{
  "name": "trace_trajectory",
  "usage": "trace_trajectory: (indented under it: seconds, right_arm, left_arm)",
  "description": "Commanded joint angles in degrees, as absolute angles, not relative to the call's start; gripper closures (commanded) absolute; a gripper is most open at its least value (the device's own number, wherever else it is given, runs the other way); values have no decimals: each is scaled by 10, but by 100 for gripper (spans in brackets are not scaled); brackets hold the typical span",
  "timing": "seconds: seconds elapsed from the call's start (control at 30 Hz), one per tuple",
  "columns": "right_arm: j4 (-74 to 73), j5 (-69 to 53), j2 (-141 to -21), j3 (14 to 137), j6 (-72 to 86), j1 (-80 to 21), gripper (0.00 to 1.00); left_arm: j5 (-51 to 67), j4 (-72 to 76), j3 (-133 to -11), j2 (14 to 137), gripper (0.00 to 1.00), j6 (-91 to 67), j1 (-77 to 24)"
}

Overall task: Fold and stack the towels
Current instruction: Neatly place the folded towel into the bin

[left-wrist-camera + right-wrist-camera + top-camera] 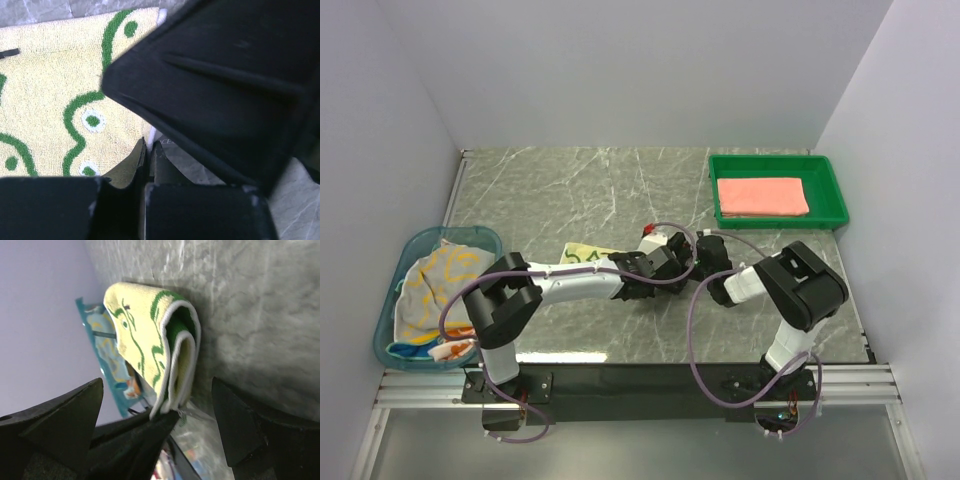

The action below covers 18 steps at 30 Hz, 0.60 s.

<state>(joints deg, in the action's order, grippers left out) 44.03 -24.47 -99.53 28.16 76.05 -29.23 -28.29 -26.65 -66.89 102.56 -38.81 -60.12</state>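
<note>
The towel's white-edged layers are still out of reach of my right gripper's fingers, so it isn't time to close yet. My right gripper should first move about 4 cm to the left and about 3 cm down, and then close on the layers.
The pale yellow towel with green frog shapes (588, 254) lies folded on the marble table, mostly under my left arm. It covers the upper left part of the left wrist view (50, 90). In the right wrist view (145, 335) it is doubled over, its white-edged layers stacked. My left gripper (655, 262) is shut on the towel's edge next to a white label (149, 150). My right gripper (698, 255) is open, its fingers still short of that held edge and the left fingertips (157, 382). A salmon-pink towel (762, 196) lies folded in the green tray. A cream towel (440, 285) lies crumpled in the blue basket.
The green plastic tray (830, 195) stands at the back right. The blue basket (395, 290) stands at the left edge, also seen behind the towel in the right wrist view (97, 340). White walls enclose the table on three sides.
</note>
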Motion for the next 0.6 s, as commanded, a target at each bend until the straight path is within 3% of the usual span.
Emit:
trace_trajectory:
  seconds: [0.0, 0.23, 0.57]
  right_arm:
    - [428, -215, -1034, 293, 794, -307, 4]
    - [459, -214, -1084, 300, 825, -331, 6]
    - [476, -219, -1122, 326, 838, -337, 15]
  left_arm:
    - [-285, -243, -667, 995, 99, -398, -600]
    - [-296, -250, -681, 990, 99, -410, -599]
    - [-297, -253, -692, 998, 99, -417, -599]
